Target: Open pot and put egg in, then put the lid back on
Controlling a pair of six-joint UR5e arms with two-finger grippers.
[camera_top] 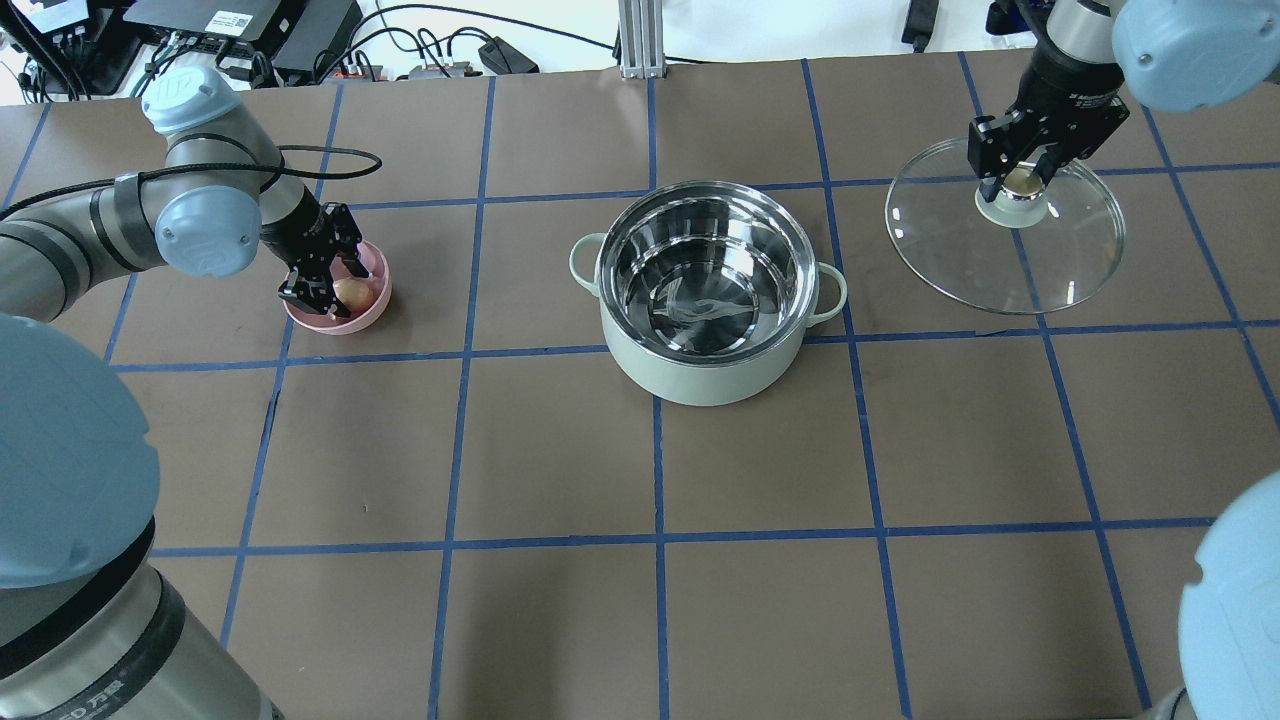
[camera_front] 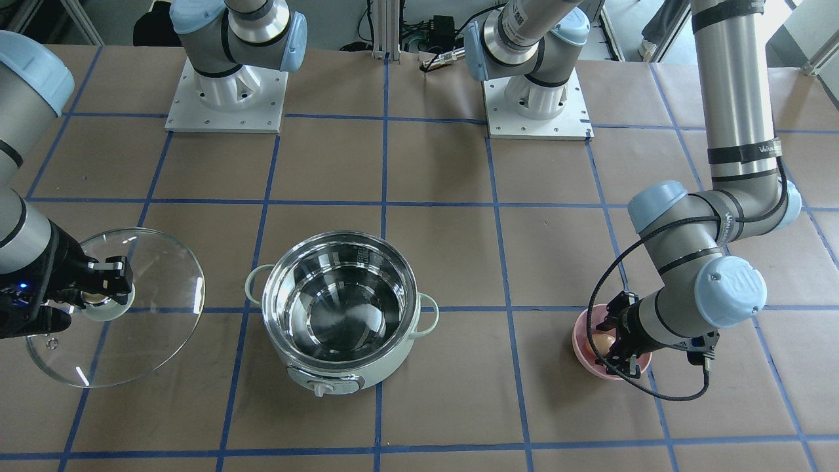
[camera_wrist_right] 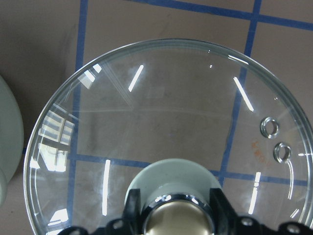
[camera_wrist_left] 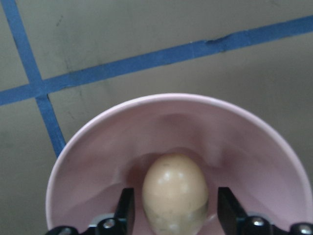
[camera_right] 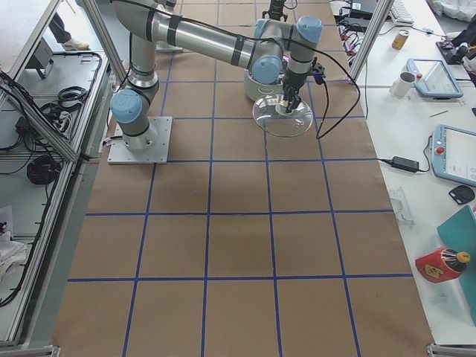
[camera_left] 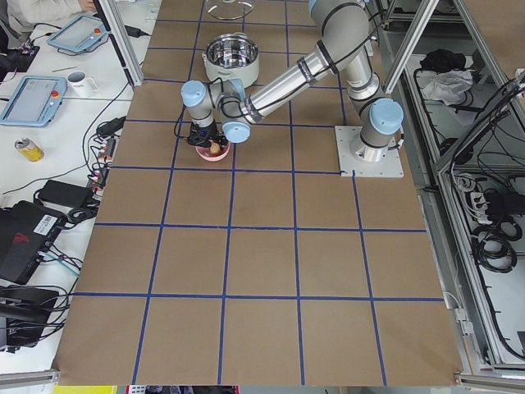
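Note:
The left gripper gently grabs the egg across its wide middle (camera_wrist_left: 175,197) next, where the egg's sides face each other. The egg narrows to a rounded tip (camera_wrist_left: 173,159).
The pot (camera_top: 700,375), pale mint green with a bare steel inside, stands open mid-table; its knob shows in the front view (camera_front: 320,389). The egg (camera_wrist_left: 175,193) lies in a pink bowl (camera_top: 375,310) to the pot's left. My left gripper (camera_wrist_left: 175,218) is down in the bowl, open, one finger on each side of the egg with a small gap. My right gripper (camera_top: 1020,182) is shut on the beige knob of the glass lid (camera_top: 950,240), to the pot's right. The lid is held up off the table.
The table is brown paper with a blue tape grid (camera_top: 658,540). Both arm bases (camera_front: 226,98) stand at the robot's edge. Tablets, a mug and a can lie on side benches (camera_left: 49,90) off the table.

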